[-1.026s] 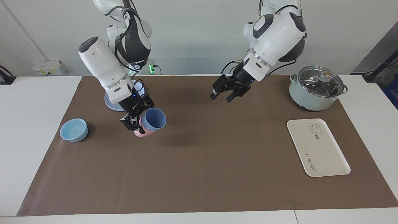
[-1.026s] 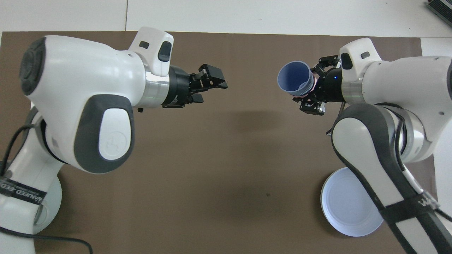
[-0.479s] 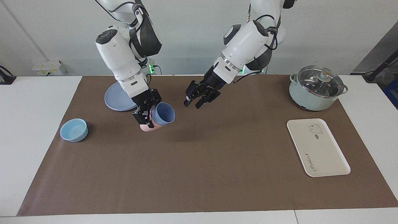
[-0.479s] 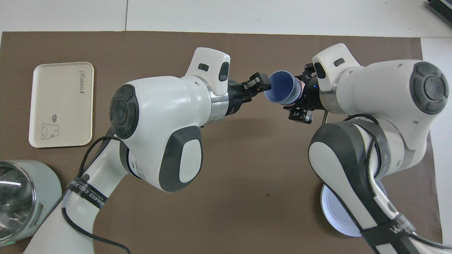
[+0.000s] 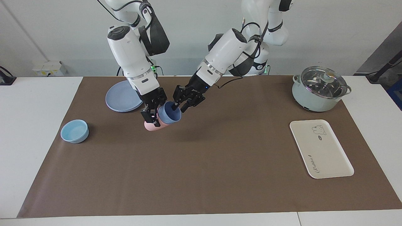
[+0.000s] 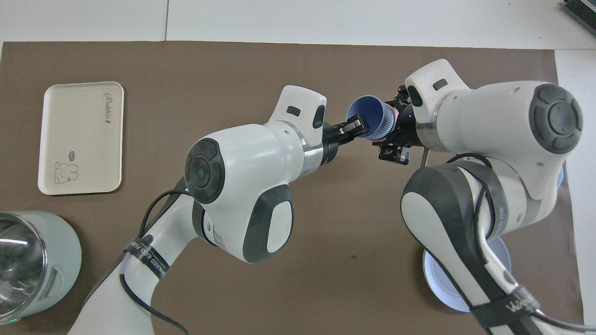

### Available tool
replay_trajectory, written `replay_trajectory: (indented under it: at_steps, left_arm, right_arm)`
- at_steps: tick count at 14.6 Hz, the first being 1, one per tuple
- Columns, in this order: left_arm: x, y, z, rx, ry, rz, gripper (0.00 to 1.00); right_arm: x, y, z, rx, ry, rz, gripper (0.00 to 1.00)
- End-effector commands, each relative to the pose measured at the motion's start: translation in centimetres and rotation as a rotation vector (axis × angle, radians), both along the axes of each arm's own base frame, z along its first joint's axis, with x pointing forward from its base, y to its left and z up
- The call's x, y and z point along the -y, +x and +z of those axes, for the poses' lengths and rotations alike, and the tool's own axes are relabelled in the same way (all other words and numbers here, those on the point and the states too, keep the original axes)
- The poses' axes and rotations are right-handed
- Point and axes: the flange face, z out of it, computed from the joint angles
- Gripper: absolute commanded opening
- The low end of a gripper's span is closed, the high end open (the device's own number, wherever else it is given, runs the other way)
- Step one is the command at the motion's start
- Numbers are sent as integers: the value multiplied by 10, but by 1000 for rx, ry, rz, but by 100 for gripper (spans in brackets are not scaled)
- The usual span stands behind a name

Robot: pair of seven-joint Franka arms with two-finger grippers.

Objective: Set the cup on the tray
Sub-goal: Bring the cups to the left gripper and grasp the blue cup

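Next, my left gripper grabs the cup by its exposed rim (image 6: 349, 115), since the pink tumbler wraps the lower part of the cup.
The periwinkle-blue cup (image 5: 171, 115) sits nested in a salmon-pink tumbler (image 5: 150, 126), both tilted on their side in the air over the brown mat. My right gripper (image 5: 151, 116) is shut on the pink tumbler. My left gripper (image 5: 177, 107) is open at the cup's mouth, one finger inside the rim and one outside. In the overhead view the cup (image 6: 369, 113) lies between the left gripper (image 6: 355, 129) and the right gripper (image 6: 396, 124). The cream-white tray (image 5: 323, 153) lies flat toward the left arm's end, also in the overhead view (image 6: 79, 139).
A pale green pot with a glass lid (image 5: 320, 89) stands nearer to the robots than the tray. A round blue plate (image 5: 121, 97) and a low light-blue bowl (image 5: 74, 131) lie toward the right arm's end. A brown mat (image 5: 201, 175) covers the table.
Both arms moved toward each other over the mat. The right gripper carried the nested tumblers toward the middle; the left gripper came in and now has its fingers at the blue cup's rim.
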Motion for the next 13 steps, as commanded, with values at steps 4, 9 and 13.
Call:
replay_trajectory:
  at_steps: [4, 9, 13]
  left_arm:
    - [10, -6, -5, -9, -16, 7, 0]
    - [9, 5, 12, -19, -31, 4, 0]
    - [-15, 36, 33, -125, 3, -30, 0]
  right_arm:
    - [1, -2, 8, 5, -20, -10, 0]
    - [2, -2, 7, 5, -20, -11, 0]
    - [2, -2, 7, 5, -20, -11, 0]
